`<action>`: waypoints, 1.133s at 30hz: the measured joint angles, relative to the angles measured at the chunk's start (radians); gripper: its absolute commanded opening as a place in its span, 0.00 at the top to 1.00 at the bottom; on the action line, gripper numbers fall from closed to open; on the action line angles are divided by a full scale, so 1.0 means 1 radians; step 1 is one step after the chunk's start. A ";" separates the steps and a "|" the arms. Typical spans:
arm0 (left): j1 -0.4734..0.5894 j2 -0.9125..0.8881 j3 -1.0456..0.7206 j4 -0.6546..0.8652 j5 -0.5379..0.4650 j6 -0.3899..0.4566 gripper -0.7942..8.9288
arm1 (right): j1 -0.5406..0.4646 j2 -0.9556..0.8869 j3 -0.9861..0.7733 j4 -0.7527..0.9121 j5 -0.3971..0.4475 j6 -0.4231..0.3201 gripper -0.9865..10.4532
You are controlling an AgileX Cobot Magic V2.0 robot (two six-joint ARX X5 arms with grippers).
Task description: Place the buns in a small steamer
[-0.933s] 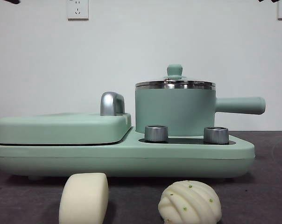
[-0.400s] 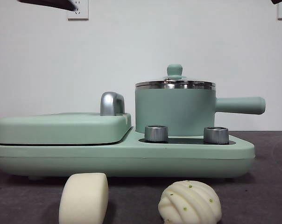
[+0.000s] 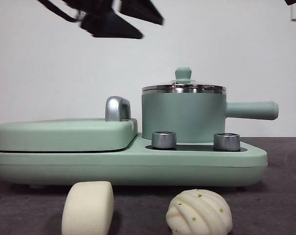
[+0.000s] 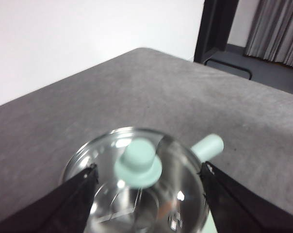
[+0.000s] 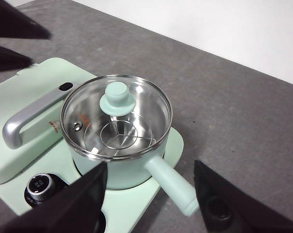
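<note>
Next, my left gripper grabs the glass lid by the narrow green knob (image 3: 183, 74) (image 4: 139, 153) at its middle, since the lid spreads wider than the open fingers.
Two buns lie on the table in front of the cooker: a smooth cream block (image 3: 87, 208) and a round ridged bun with green specks (image 3: 199, 213). Behind them stands the small steamer (image 3: 184, 115), a mint-green pot with its glass lid and green knob (image 3: 183, 74) on. My left gripper (image 3: 149, 28) hangs open high above the griddle, left of the steamer. In the left wrist view it (image 4: 149, 169) looks down on the lid knob (image 4: 138, 160). My right gripper (image 5: 150, 166) is open and empty, high up to the right of the steamer (image 5: 116, 126).
The steamer sits on a mint-green cooker base (image 3: 128, 166) with two steel dials (image 3: 163, 139) (image 3: 227, 141). A flat hinged griddle (image 3: 64, 134) with a steel handle (image 3: 117, 108) takes up its left half. The pot's long handle (image 3: 251, 110) sticks out to the right.
The left arm has swung in from the top left corner, moving right and lower towards the steamer. Buns and steamer have stayed put, while the right arm has shifted slightly right.
</note>
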 measured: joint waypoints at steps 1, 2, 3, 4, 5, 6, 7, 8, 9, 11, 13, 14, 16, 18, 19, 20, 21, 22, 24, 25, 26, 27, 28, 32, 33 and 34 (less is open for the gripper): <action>-0.008 0.024 0.015 0.006 0.000 -0.001 0.58 | 0.000 0.000 0.000 0.000 0.000 0.000 0.67; -0.016 0.048 0.032 0.013 0.000 -0.003 0.58 | 0.000 0.000 0.000 0.000 0.000 0.000 0.67; -0.026 0.081 0.057 0.017 0.000 -0.003 0.58 | 0.000 0.000 0.000 0.000 0.000 0.000 0.67; -0.034 0.106 0.076 0.021 -0.001 -0.003 0.58 | 0.000 0.000 0.000 0.000 0.000 0.000 0.67; -0.040 0.131 0.097 0.020 -0.001 -0.004 0.58 | 0.000 0.000 0.000 0.000 0.000 0.000 0.67; -0.047 0.158 0.121 0.020 -0.002 -0.004 0.58 | 0.000 0.000 0.000 0.000 0.000 0.000 0.67; -0.053 0.185 0.146 0.021 -0.002 -0.003 0.58 | 0.000 0.000 0.000 0.000 0.000 0.000 0.67; -0.057 0.207 0.165 0.021 -0.004 -0.003 0.58 | 0.000 0.000 0.000 0.000 0.000 0.000 0.67; -0.061 0.230 0.185 0.021 -0.008 -0.003 0.58 | 0.000 0.000 0.000 0.000 0.000 0.000 0.67; -0.065 0.272 0.220 0.023 -0.025 0.003 0.58 | 0.000 0.000 0.000 0.000 0.000 0.000 0.67; -0.066 0.311 0.244 0.024 -0.050 0.009 0.58 | 0.000 0.000 0.000 0.000 0.000 0.000 0.67; -0.066 0.325 0.249 0.025 -0.054 0.011 0.58 | 0.000 0.000 0.000 0.000 0.000 0.000 0.67; -0.066 0.350 0.251 0.023 -0.068 0.017 0.58 | 0.000 0.000 0.000 0.000 0.000 0.000 0.67; -0.066 0.366 0.251 0.018 -0.074 0.024 0.58 | 0.000 0.000 0.000 0.000 0.000 0.000 0.67; -0.066 0.373 0.251 0.017 -0.075 0.025 0.58 | 0.000 0.000 0.000 0.000 0.000 0.000 0.67; -0.066 0.376 0.251 0.016 -0.075 0.028 0.58 | 0.000 0.000 0.000 0.000 0.000 0.000 0.67; -0.066 0.380 0.251 0.016 -0.076 0.029 0.58 | 0.000 0.000 0.000 0.000 0.000 0.000 0.67; -0.066 0.381 0.251 0.016 -0.076 0.030 0.58 | 0.000 0.000 0.000 0.000 0.000 0.000 0.67; -0.066 0.381 0.251 0.016 -0.076 0.031 0.58 | 0.000 0.000 0.000 0.000 0.000 0.001 0.67; -0.066 0.381 0.251 0.017 -0.076 0.031 0.58 | 0.000 0.000 0.000 0.000 0.000 0.001 0.67; -0.066 0.381 0.251 0.017 -0.076 0.031 0.61 | 0.000 0.000 0.000 0.000 0.000 0.001 0.67; -0.066 0.381 0.251 0.017 -0.076 0.032 0.65 | 0.000 0.000 0.000 0.000 0.000 0.001 0.67; -0.066 0.381 0.251 0.017 -0.076 0.032 0.70 | 0.000 0.000 0.000 0.000 0.000 0.001 0.67; -0.066 0.381 0.251 0.010 -0.084 0.031 0.84 | 0.000 0.000 0.000 0.000 0.000 0.001 0.67; -0.068 0.381 0.251 0.009 -0.087 0.032 0.85 | 0.000 0.000 0.000 0.000 0.000 0.001 0.67; -0.069 0.381 0.252 0.006 -0.093 0.035 0.87 | 0.000 0.000 0.000 0.000 0.000 0.001 0.67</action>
